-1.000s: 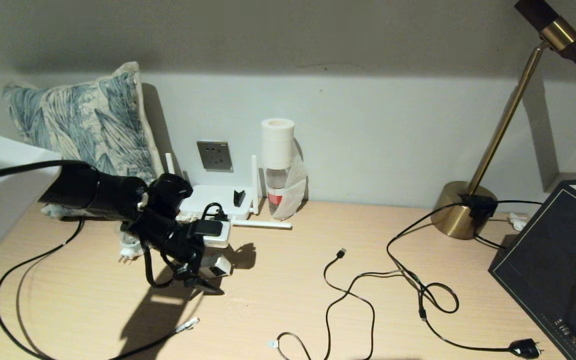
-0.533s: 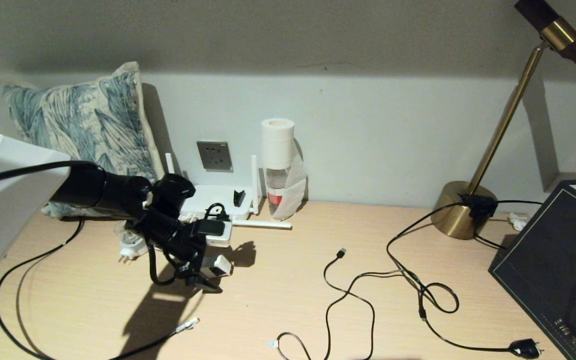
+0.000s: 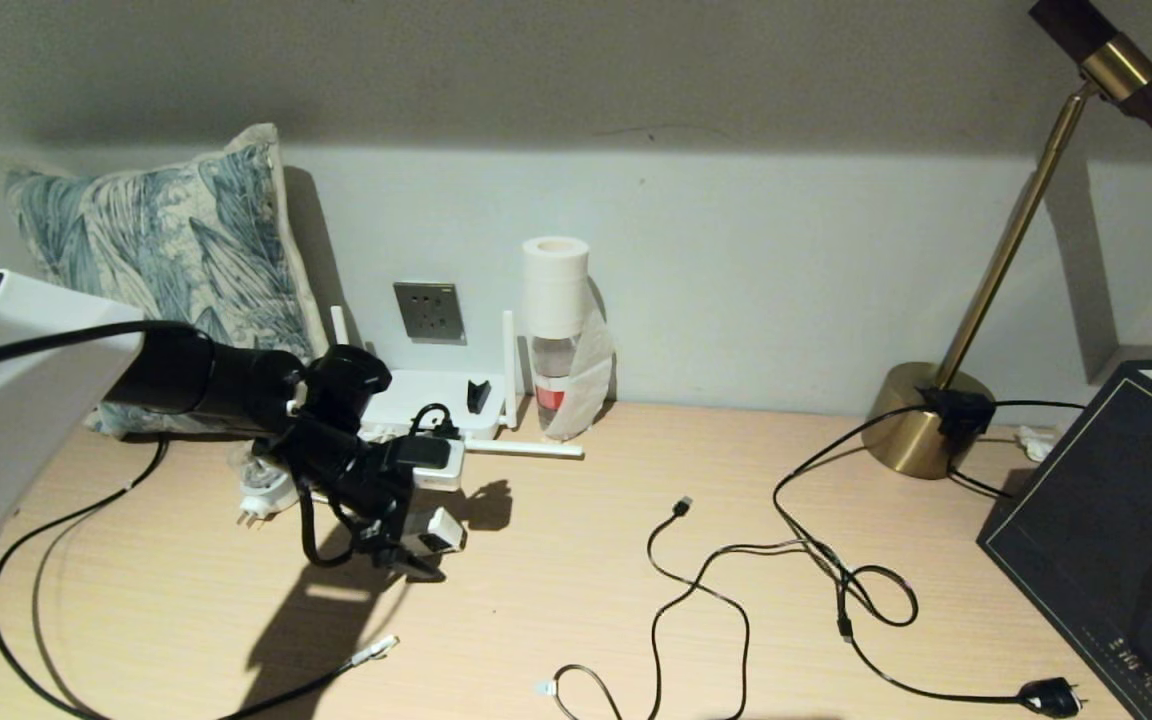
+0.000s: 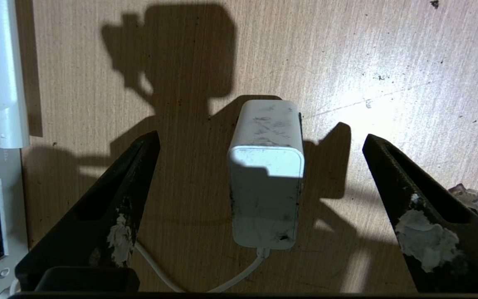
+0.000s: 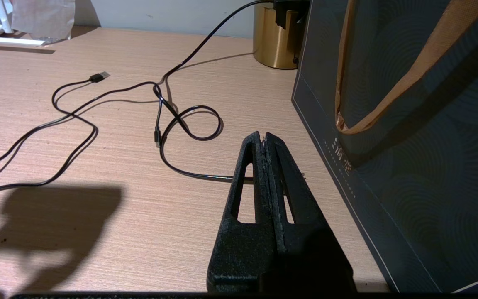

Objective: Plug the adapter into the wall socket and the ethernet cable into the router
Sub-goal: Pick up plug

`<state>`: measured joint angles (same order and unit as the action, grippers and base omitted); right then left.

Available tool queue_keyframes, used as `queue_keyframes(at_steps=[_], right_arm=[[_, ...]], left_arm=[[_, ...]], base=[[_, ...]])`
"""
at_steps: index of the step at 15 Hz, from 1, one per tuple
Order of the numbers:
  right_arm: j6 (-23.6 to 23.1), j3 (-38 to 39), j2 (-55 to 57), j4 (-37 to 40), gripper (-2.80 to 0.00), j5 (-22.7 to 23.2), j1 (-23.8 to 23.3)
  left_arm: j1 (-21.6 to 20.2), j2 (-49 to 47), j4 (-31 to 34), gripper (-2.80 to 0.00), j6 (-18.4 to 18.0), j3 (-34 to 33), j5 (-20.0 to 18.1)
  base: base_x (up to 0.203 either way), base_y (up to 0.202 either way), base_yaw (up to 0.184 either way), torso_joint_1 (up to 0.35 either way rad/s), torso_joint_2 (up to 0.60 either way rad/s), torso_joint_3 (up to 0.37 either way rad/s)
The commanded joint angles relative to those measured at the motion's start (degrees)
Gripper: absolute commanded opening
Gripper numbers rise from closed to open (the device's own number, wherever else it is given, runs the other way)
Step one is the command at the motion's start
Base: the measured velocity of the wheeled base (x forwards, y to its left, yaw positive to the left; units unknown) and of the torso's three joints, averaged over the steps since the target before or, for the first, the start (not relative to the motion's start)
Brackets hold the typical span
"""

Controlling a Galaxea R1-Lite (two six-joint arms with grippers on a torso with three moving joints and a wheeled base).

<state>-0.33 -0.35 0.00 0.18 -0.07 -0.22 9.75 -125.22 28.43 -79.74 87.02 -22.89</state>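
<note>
My left gripper will close on the adapter now, because my fingers are on either side of the white adapter (image 3: 443, 529).
The white adapter (image 4: 266, 166) lies on the desk with its thin white cord trailing back toward the wrist. My left gripper (image 4: 260, 136) is open and straddles it, one finger on each side with a gap to both. In the head view this gripper (image 3: 414, 548) hangs low over the adapter (image 3: 443, 529), in front of the white router (image 3: 406, 398). The grey wall socket (image 3: 429, 311) is on the wall just above the router. The ethernet cable's clear connector (image 3: 376, 651) rests near the desk's front edge. My right gripper (image 5: 264, 135) is shut on nothing, beside a dark bag.
A round travel plug (image 3: 261, 495) lies left of the gripper, and a router antenna (image 3: 526, 449) lies flat on the desk. A bottle (image 3: 554, 340), pillow (image 3: 156, 240), brass lamp base (image 3: 921, 420), thin USB cable (image 3: 696, 590), black plug cord (image 3: 1051, 695) and dark bag (image 3: 1106, 520) surround the area.
My left arm has shifted slightly to the right, with the open gripper still around the adapter. The adapter and the right arm have stayed put.
</note>
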Motion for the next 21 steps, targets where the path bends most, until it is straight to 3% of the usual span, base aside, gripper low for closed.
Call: queue_keyframes(at_steps=[1,2,3,12,17,19,20,21], right_arm=[[-0.09,0.0,0.0,-0.01,-2.8,-0.01,0.04],[-0.05,0.0,0.0,-0.01,-2.8,-0.01,-0.04],[-0.03,0.0,0.0,-0.01,-2.8,-0.01,-0.02],[-0.02,0.0,0.0,-0.01,-2.8,-0.01,0.04],[-0.03,0.0,0.0,-0.01,-2.8,-0.01,0.04],[-0.08,0.0,0.0,-0.01,-2.8,-0.01,0.04],[-0.11,0.0,0.09,-0.01,-2.8,-0.01,0.04],[-0.05,0.0,0.0,-0.01,-2.8,-0.01,-0.02]], left_arm=[[0.0,0.15,0.13,0.0,-0.42,0.08,-0.13],[0.0,0.07,0.13,0.0,-0.42,0.08,-0.13],[0.0,0.02,0.04,-2.8,-0.37,0.12,-0.13],[0.0,-1.05,-0.64,-2.8,-0.42,-0.02,0.57],[-0.72,8.04,-0.51,-2.8,0.11,-4.39,-0.74],[-1.56,14.78,-1.35,-2.8,1.96,-8.08,-3.4],[-2.06,18.61,-2.22,-2.8,4.34,-10.33,-5.14],[-2.5,22.22,-3.9,-2.8,9.12,-12.48,-6.55]], base=[[0.0,0.0,0.0,0.0,0.0,0.0],[0.0,0.0,0.0,0.0,0.0,0.0],[0.0,0.0,0.0,0.0,0.0,0.0],[0.0,0.0,0.0,0.0,0.0,0.0],[0.0,0.0,0.0,0.0,0.0,0.0],[0.0,0.0,0.0,0.0,0.0,0.0],[0.0,0.0,0.0,0.0,0.0,0.0],[0.0,0.0,0.0,0.0,0.0,0.0]])
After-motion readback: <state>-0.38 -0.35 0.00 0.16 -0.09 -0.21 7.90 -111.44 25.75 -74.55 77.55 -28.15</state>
